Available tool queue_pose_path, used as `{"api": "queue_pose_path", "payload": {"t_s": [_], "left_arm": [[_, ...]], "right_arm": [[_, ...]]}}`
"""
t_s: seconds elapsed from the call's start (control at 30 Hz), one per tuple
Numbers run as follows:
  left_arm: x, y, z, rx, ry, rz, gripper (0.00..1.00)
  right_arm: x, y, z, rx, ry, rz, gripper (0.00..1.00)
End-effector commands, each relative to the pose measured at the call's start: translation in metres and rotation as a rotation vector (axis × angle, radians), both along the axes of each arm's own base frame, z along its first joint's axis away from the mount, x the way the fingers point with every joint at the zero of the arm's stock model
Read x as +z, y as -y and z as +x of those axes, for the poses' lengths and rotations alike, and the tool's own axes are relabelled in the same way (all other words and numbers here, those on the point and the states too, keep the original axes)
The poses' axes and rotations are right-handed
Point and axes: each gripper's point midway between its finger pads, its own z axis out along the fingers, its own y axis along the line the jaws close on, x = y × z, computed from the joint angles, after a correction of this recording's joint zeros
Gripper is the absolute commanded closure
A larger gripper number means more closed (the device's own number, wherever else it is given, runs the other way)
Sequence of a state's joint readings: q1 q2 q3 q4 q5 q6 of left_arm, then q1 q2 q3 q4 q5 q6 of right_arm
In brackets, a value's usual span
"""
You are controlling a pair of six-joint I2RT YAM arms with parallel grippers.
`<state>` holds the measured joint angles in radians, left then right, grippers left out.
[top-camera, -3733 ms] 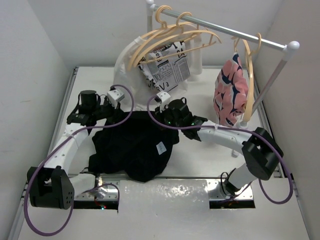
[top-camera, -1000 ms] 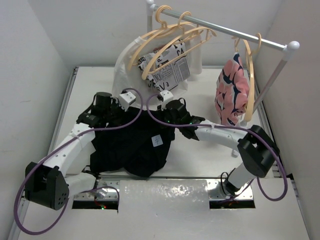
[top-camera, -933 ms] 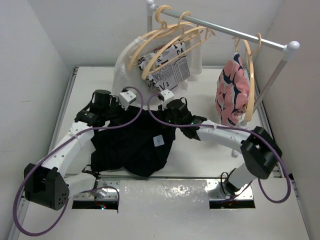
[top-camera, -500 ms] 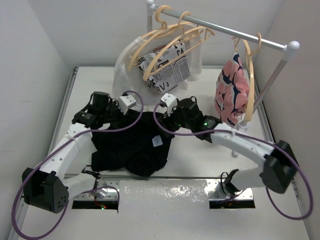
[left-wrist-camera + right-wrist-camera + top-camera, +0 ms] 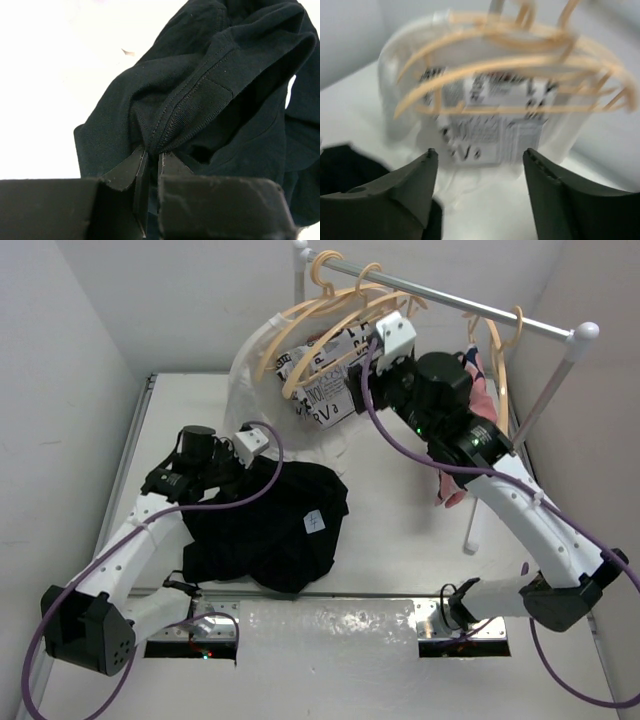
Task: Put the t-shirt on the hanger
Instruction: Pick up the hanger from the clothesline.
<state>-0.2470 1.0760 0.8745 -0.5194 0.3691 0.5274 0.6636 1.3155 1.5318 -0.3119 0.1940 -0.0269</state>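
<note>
I should open my left gripper now: folds spread on the tabletop are around the seam in my fingers, so the black t-shirt would rest there.
The black t-shirt lies crumpled on the table, its small white label facing up. My left gripper is shut on a bunched seam at the shirt's far left edge; the left wrist view shows the fingertips pinching the dark fabric. My right gripper is raised above the table and open with nothing between its fingers, facing the bunch of pale tan hangers on the rail. In the right wrist view the hangers hang blurred beyond the open gripper, apart from it.
A white newsprint-lettered garment hangs under the hangers. A pink-and-navy garment hangs on another hanger at the right, partly behind my right arm. The metal rail slopes to a post at the right. Walls close in on both sides.
My right gripper let go of the t-shirt, opened, and rose back and to the right towards the hangers. The shirt's right side dropped flat. My left gripper kept its hold.
</note>
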Motion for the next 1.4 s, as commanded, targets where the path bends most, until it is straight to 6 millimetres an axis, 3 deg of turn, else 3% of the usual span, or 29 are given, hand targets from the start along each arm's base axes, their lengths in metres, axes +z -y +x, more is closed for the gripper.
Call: {"api": "queue_pose_path", "payload": {"t_s": [0.0,0.07,0.2,0.33,0.37,0.4,0.5,0.53,0.57,0.6,0.83,0.9,0.93,0.97,1.0,1.07,1.13,1.17,1.23,1.27,1.33,1.37], "left_arm": [[0.020,-0.003,0.009,0.027,0.092,-0.024,1.00],[0.023,-0.003,0.008,0.025,0.103,-0.027,1.00],[0.024,-0.002,0.005,0.016,0.109,-0.035,1.00],[0.023,-0.001,0.005,0.015,0.112,-0.039,1.00],[0.023,-0.001,0.005,0.015,0.111,-0.039,1.00],[0.022,-0.001,0.005,0.015,0.111,-0.039,1.00],[0.020,-0.001,0.004,0.012,0.106,-0.039,1.00],[0.019,-0.001,0.004,0.011,0.107,-0.038,1.00],[0.020,-0.001,0.005,0.013,0.109,-0.036,1.00],[0.018,-0.001,0.005,0.014,0.104,-0.034,1.00],[0.022,0.002,0.012,0.002,0.106,-0.034,1.00],[0.021,0.004,0.015,-0.017,0.096,-0.028,0.90],[0.018,0.006,0.015,-0.046,0.094,-0.015,0.80],[0.012,0.009,0.015,-0.068,0.069,-0.014,0.59],[0.011,0.010,0.016,-0.075,0.064,-0.011,0.52],[0.012,0.009,0.019,-0.084,0.068,0.008,0.43],[0.021,0.008,0.020,-0.100,0.092,0.028,0.41],[0.040,0.008,0.022,-0.105,0.142,0.025,0.34],[0.061,0.008,0.018,-0.135,0.188,0.030,0.21],[0.090,0.013,0.015,-0.166,0.259,0.007,0.17],[0.107,0.017,0.004,-0.216,0.254,0.001,0.17],[0.133,0.023,0.003,-0.247,0.289,-0.024,0.17]], "right_arm": [[0.040,0.014,0.028,-0.111,0.163,-0.102,0.30],[0.042,0.008,0.056,-0.109,0.325,-0.344,0.26],[0.047,0.003,0.076,-0.095,0.453,-0.547,0.25],[0.045,0.006,0.102,-0.081,0.476,-0.574,0.28],[0.061,0.005,0.103,-0.071,0.467,-0.470,0.31],[0.055,0.008,0.106,-0.061,0.410,-0.437,0.32],[0.056,0.008,0.098,-0.043,0.414,-0.359,0.31],[0.053,0.005,0.092,-0.013,0.449,-0.369,0.30],[0.034,0.002,0.080,0.048,0.470,-0.394,0.30],[0.040,0.004,0.077,0.051,0.524,-0.426,0.30],[0.020,0.013,0.069,0.110,0.482,-0.482,0.31],[0.020,0.018,0.066,0.088,0.471,-0.459,0.30],[0.010,0.021,0.067,0.072,0.448,-0.461,0.30],[0.009,0.023,0.066,0.061,0.445,-0.443,0.29],[0.011,0.024,0.062,0.059,0.450,-0.432,0.29],[0.002,0.029,0.061,0.036,0.415,-0.413,0.29],[0.002,0.035,0.056,0.013,0.399,-0.385,0.29],[0.001,0.037,0.053,0.005,0.382,-0.353,0.29],[-0.002,0.041,0.044,-0.004,0.362,-0.317,0.28],[-0.005,0.046,0.041,-0.029,0.333,-0.272,0.27],[-0.009,0.056,0.033,-0.066,0.304,-0.224,0.26],[-0.014,0.057,0.030,-0.078,0.278,-0.185,0.26]]}}
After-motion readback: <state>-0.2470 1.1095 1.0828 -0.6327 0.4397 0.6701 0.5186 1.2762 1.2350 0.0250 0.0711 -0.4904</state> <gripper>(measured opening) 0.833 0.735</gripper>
